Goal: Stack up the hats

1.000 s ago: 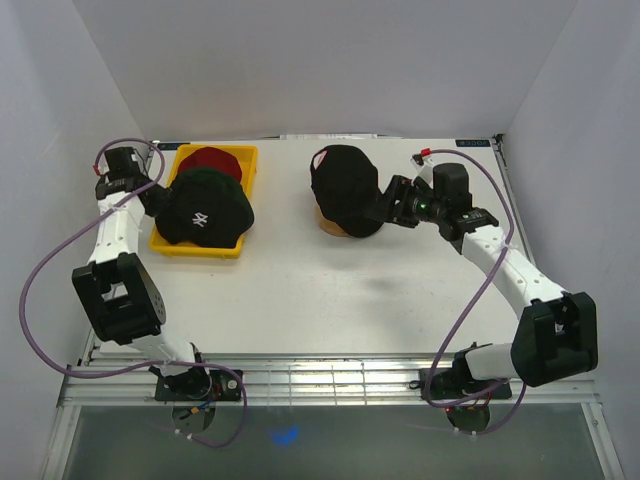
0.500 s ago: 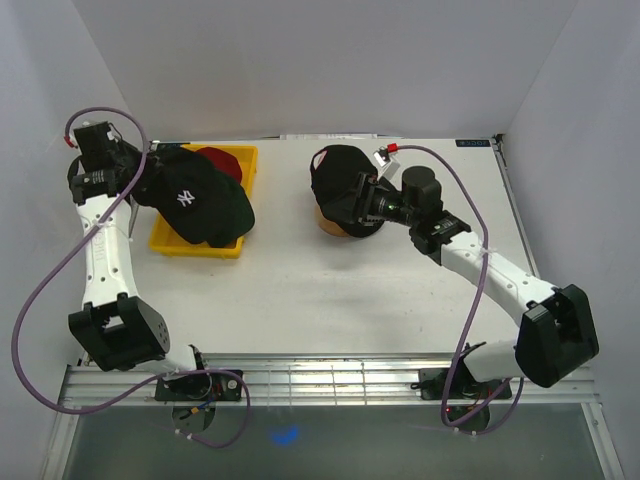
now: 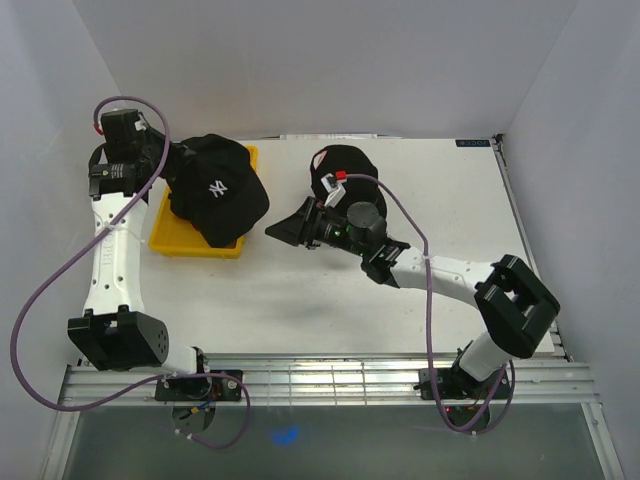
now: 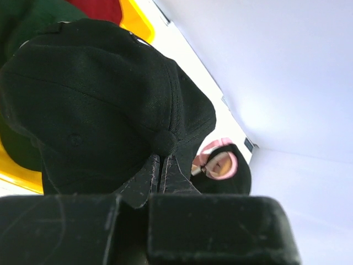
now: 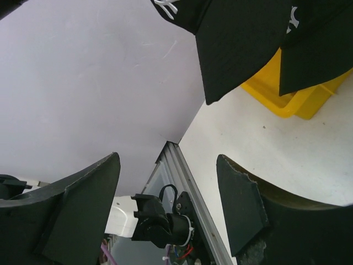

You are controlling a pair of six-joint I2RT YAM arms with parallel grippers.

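My right gripper grabs the held black cap by its brim [image 3: 241, 217] [image 5: 237, 49] next, which leaves the cap's bottom opening free to stack over the stand's cap.
My left gripper [image 3: 178, 168] is shut on the back of a black cap with a white logo [image 3: 218, 190] and holds it in the air over the yellow tray [image 3: 190, 243]. In the left wrist view my fingers [image 4: 144, 179] pinch that cap [image 4: 99, 105]; a dark green cap [image 4: 30, 16] and a red cap [image 4: 102, 8] lie below in the tray. Another black cap [image 3: 348, 168] sits on the wooden stand. My right gripper [image 3: 284, 228] is open and empty, between the stand and the tray, facing the held cap's brim [image 5: 237, 49].
The yellow tray [image 5: 287, 99] stands at the back left of the white table [image 3: 330, 300]. White walls close in the left, back and right. The table's metal front rail [image 5: 182, 165] shows in the right wrist view.
My left gripper has lifted the logo cap out of the tray and carried it up and to the right. My right arm has swung left, away from the cap on the stand.
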